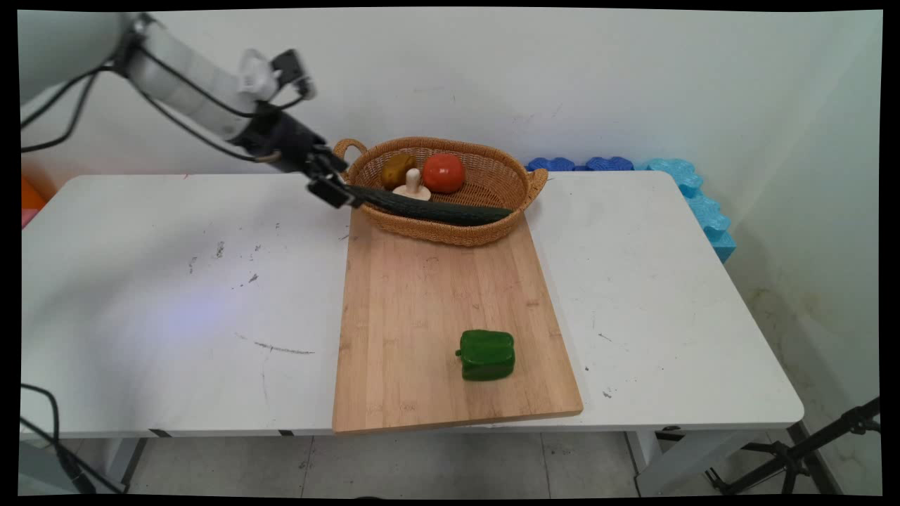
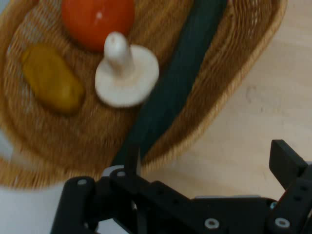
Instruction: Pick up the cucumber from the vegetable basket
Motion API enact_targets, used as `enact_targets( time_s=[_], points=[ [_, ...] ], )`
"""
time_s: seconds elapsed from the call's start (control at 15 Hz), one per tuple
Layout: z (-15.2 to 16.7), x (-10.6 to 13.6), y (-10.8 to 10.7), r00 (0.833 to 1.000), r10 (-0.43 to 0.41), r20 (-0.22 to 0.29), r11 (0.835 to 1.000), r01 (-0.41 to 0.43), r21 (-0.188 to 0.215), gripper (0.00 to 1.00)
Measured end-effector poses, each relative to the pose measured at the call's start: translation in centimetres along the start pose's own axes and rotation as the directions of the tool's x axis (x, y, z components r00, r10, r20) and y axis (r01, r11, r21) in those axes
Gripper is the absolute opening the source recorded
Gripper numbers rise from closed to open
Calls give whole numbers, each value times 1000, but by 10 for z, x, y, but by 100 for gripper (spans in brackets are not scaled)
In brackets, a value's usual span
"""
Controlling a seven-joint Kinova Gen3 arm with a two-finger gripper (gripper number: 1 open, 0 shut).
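Next, the gripper grabs the long dark green cucumber by its middle [image 1: 439, 209], to lift the cucumber out of the woven basket [image 1: 503, 184].
A long dark green cucumber [image 1: 436, 209] [image 2: 178, 83] lies slanted along the front of a woven basket [image 1: 503, 184] [image 2: 229, 83], its left end sticking out over the rim. My gripper [image 1: 342, 191] [image 2: 207, 156] hovers at that end, open. One finger [image 2: 132, 158] is right beside the cucumber's tip, and the other finger [image 2: 286, 158] stands far off over the board. Nothing sits between them. Inside the basket are a red tomato [image 1: 444, 173] [image 2: 97, 19], a white mushroom [image 1: 413, 185] [image 2: 126, 78] and a brown potato [image 1: 397, 169] [image 2: 51, 80].
A wooden cutting board [image 1: 422, 309] [image 2: 263, 112] runs from the basket to the table's near edge, with a green bell pepper [image 1: 486, 355] on its near part. Blue foam mats [image 1: 692, 193] lie at the back right of the white table [image 1: 176, 302].
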Motion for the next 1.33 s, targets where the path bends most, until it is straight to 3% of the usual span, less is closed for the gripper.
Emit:
enact_targets(
  time_s=[0.2, 0.6, 1.33],
  points=[
    [32, 31, 5, 998, 54, -13, 999, -54, -2, 100],
    [79, 68, 9, 989, 144, -17, 990, -144, -7, 100],
    [171, 117, 8, 936, 349, 37, 936, -347, -59, 100]
  ],
)
